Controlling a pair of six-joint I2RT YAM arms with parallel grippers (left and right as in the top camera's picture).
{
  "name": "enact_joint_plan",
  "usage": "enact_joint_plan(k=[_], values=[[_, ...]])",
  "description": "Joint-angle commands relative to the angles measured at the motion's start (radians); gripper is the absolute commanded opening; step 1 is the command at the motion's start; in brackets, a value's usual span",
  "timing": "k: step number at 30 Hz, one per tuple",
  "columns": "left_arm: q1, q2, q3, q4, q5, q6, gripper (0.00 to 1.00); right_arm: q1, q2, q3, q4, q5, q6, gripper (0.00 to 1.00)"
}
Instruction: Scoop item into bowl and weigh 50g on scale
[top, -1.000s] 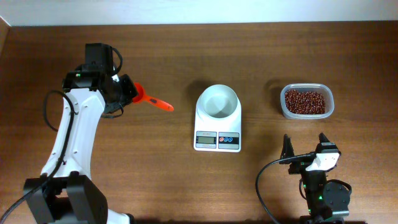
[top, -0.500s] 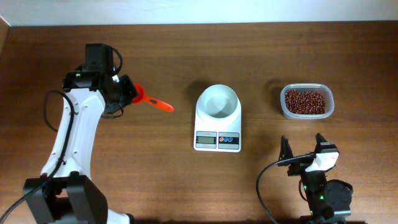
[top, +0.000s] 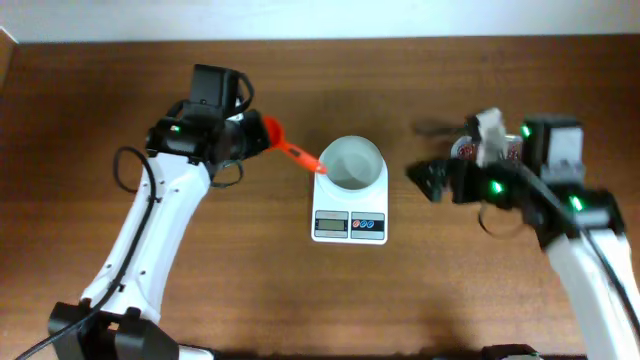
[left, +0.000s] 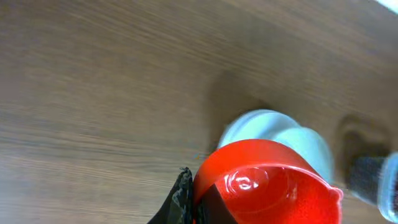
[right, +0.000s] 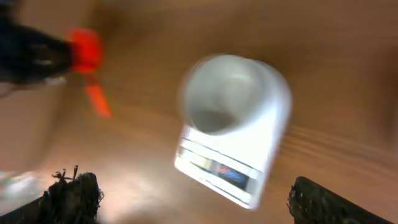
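The right gripper takes hold of the orange scoop by the free far end of its handle next, so the scoop's cup stays free to scoop beans.
The white bowl (top: 352, 162) sits on the white scale (top: 350, 222) at mid-table and looks empty. My left gripper (top: 255, 138) is shut on an orange scoop (top: 292, 151), and the scoop's far end reaches the bowl's left rim. The left wrist view is mostly bare table, with the scoop (left: 261, 183) at the lower right and the bowl (left: 273, 127) beyond it. My right gripper (top: 432, 156) hangs open in the air right of the bowl, facing it. Its wrist view shows the bowl (right: 227, 93), the scale (right: 233, 165) and the scoop (right: 90, 68), all blurred. The beans (top: 463, 150) are mostly hidden under the right arm.
The clear tub holding the beans stands at the right rear, beneath the right arm (top: 560, 200). The left arm (top: 165, 230) stretches across the left side of the brown table (top: 300, 300). A pale wall edge runs along the far side.
The left arm swung right, carrying the scoop up to the bowl's rim. The right arm rose from the front right edge and now hovers over the tub, still open.
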Motion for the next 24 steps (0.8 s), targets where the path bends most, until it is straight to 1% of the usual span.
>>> enact_joint_plan(k=[1,4,5,6,7,8,11,12,13,15,16,17,19,24], values=[[-0.054,-0.018,0.018,0.023,0.011,-0.124,0.00,0.000,0.124,0.019,0.064,-0.389,0.004,0.99],[-0.105,-0.018,0.018,0.040,0.013,-0.312,0.00,0.034,0.175,0.019,0.122,-0.393,0.005,1.00],[-0.123,-0.018,0.018,0.058,0.012,-0.344,0.00,0.050,0.175,0.019,0.144,-0.393,0.005,0.98],[-0.147,-0.018,0.018,0.077,0.011,-0.391,0.00,0.068,0.175,0.019,0.170,-0.389,0.015,0.94],[-0.164,-0.018,0.018,0.079,0.011,-0.452,0.00,0.083,0.175,0.019,0.192,-0.376,0.040,0.91],[-0.183,-0.018,0.018,0.081,0.011,-0.500,0.00,0.103,0.175,0.019,0.214,-0.336,0.069,0.91],[-0.212,-0.018,0.018,0.085,0.011,-0.573,0.00,0.125,0.175,0.019,0.261,-0.289,0.094,0.85],[-0.216,-0.018,0.018,0.085,0.011,-0.589,0.00,0.126,0.175,0.019,0.276,-0.283,0.114,0.82],[-0.218,-0.018,0.018,0.085,0.011,-0.608,0.00,0.126,0.175,0.019,0.292,-0.284,0.114,0.75],[-0.219,-0.018,0.018,0.085,0.016,-0.626,0.00,0.126,0.175,0.019,0.306,-0.284,0.114,0.69],[-0.219,-0.018,0.018,0.085,0.016,-0.626,0.00,0.126,0.175,0.019,0.311,-0.284,0.114,0.62],[-0.219,-0.018,0.018,0.085,0.031,-0.626,0.00,0.126,0.175,0.019,0.314,-0.284,0.114,0.57],[-0.219,-0.018,0.018,0.085,0.059,-0.626,0.00,0.126,0.175,0.019,0.316,-0.284,0.114,0.57],[-0.262,-0.018,0.018,0.085,0.059,-0.626,0.00,0.126,0.175,0.019,0.345,-0.284,0.114,0.57]])
